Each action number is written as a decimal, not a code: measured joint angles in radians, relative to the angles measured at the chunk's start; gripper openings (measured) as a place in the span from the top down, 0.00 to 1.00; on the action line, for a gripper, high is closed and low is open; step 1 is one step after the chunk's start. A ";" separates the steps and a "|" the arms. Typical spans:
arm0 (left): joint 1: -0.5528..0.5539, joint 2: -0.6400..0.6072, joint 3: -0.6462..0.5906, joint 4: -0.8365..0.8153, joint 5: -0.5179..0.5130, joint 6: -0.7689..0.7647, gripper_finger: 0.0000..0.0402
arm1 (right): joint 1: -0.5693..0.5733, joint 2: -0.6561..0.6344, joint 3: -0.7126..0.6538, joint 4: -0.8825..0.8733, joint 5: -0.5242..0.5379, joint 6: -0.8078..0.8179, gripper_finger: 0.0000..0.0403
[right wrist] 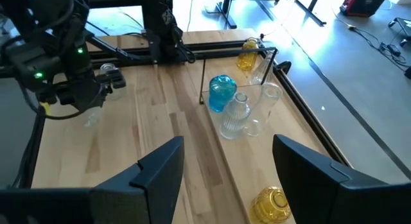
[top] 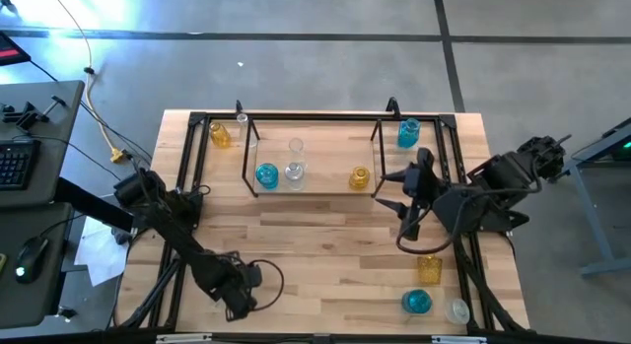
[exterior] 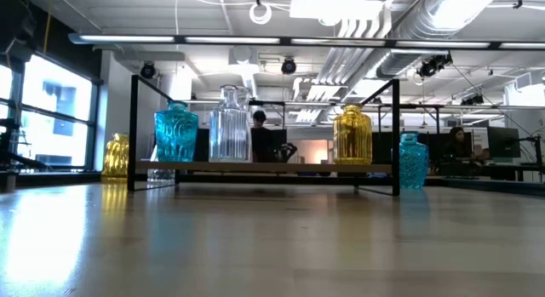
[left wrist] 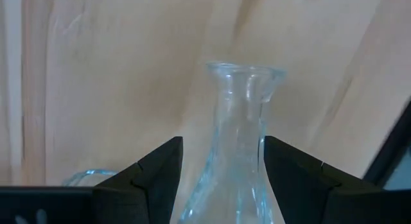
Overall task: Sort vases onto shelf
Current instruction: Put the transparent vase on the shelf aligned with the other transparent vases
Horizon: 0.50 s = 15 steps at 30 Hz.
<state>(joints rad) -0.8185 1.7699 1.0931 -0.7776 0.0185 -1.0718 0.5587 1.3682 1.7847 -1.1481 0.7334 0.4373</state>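
The clear glass vase still needs to be sorted onto the shelf. My left gripper should grab it by its narrow neck [left wrist: 240, 118] next.
My left gripper [top: 239, 297] points straight down near the table's front left, open. Its fingers [left wrist: 160, 172] stand on either side of a clear glass vase [left wrist: 241, 128], at its neck; I see no touch. The vase lies on its side on the table. The shelf [top: 315, 191] at the back centre holds a blue vase [top: 266, 173], two clear ones [top: 294, 171] and a yellow one [top: 360, 176], all upright on its wooden floor. My right gripper [top: 396, 193] hangs open, high over the shelf's right end, with nothing between its fingers [right wrist: 160, 179].
Outside the shelf stand a yellow vase [top: 220, 135] and a clear one [top: 242, 119] at the back left, and a blue one [top: 408, 133] at the back right. At the front right are a yellow [top: 429, 270], a blue [top: 417, 302] and a clear vase [top: 456, 310]. A black frame [top: 187, 176] edges the table.
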 joint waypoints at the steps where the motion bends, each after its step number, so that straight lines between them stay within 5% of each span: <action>1: 0.000 0.000 -0.005 0.004 0.000 0.000 0.48 | 0.003 0.000 0.000 0.000 0.000 0.000 0.45; 15: 0.007 0.030 -0.014 0.041 0.037 0.009 0.49 | 0.012 0.000 0.000 0.000 0.001 0.008 0.45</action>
<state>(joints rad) -0.8117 1.7997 1.0790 -0.7371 0.0552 -1.0627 0.5705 1.3682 1.7847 -1.1481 0.7340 0.4454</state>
